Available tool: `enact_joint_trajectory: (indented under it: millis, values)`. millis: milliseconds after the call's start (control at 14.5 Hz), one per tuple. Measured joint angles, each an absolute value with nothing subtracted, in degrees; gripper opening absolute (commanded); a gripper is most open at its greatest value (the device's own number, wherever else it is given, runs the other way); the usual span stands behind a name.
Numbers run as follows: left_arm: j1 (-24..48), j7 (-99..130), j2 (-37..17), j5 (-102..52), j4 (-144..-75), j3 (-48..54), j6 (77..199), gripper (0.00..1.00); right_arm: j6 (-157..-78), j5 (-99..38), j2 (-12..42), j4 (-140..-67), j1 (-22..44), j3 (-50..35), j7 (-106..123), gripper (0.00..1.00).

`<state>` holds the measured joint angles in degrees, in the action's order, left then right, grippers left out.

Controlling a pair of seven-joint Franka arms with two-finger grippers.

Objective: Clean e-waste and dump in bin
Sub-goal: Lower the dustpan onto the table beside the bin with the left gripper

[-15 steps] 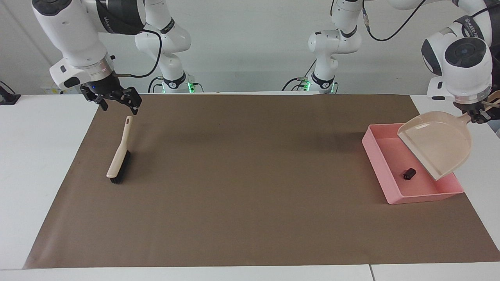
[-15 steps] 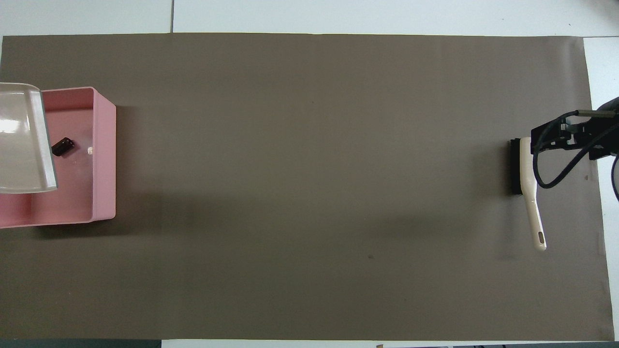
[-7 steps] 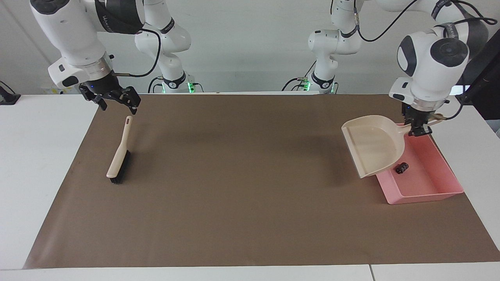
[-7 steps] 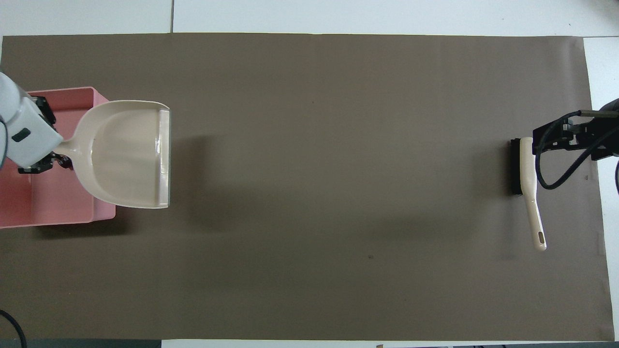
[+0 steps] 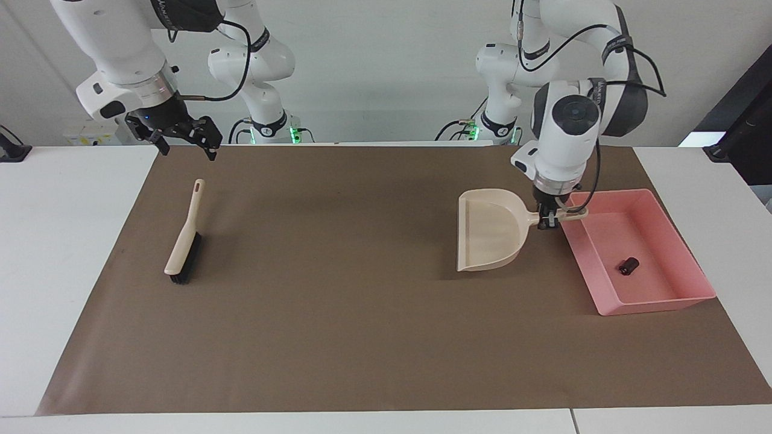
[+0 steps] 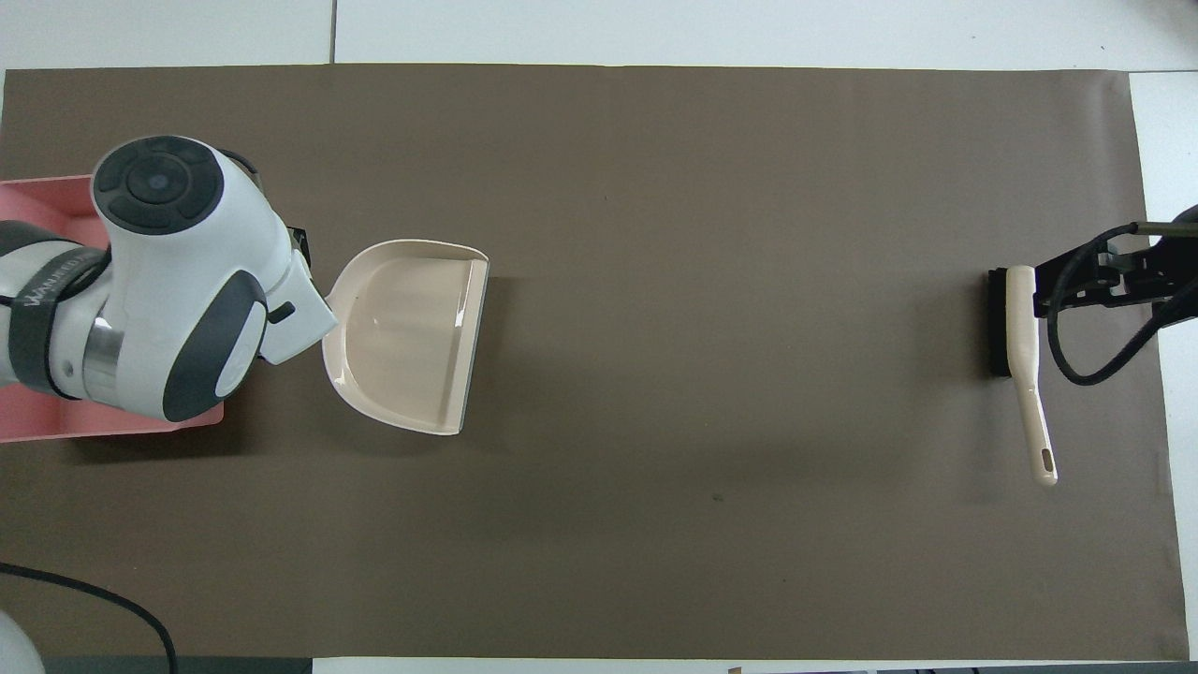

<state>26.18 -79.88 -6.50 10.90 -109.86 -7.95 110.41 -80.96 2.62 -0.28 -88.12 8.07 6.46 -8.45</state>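
Observation:
The cream dustpan is still hanging above the brown mat with its shadow set apart from it, so my left gripper needs to keep holding the dustpan and lower it about 8 cm before letting go.
A dark cylinder of e-waste lies inside the pink bin at the left arm's end of the mat. My left gripper is shut on the handle of the cream dustpan. It holds the pan roughly level, low over the mat beside the bin, mouth toward the table's middle. In the overhead view the left arm covers most of the bin and hides the gripper; only the dustpan's pan shows. My right gripper hangs open and holds nothing, over the mat by the brush's bristle end.
A cream brush with black bristles lies flat on the brown mat toward the right arm's end; the overhead view shows the brush partly under the right gripper. White table borders the mat.
The left arm swung the dustpan from a tilted pose over the bin to level over the mat beside it. The cylinder stayed in the bin. The right gripper rose slightly.

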Motion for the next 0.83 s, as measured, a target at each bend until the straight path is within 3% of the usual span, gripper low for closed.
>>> enact_joint_trajectory:
  millis: [826]
  values:
    - [26.29, -72.71, -12.22, 10.89, -112.30, -8.64, 117.97, 0.03, -80.92, 2.62, -0.18, -88.14, 3.83, 3.08, -8.45, 1.00]
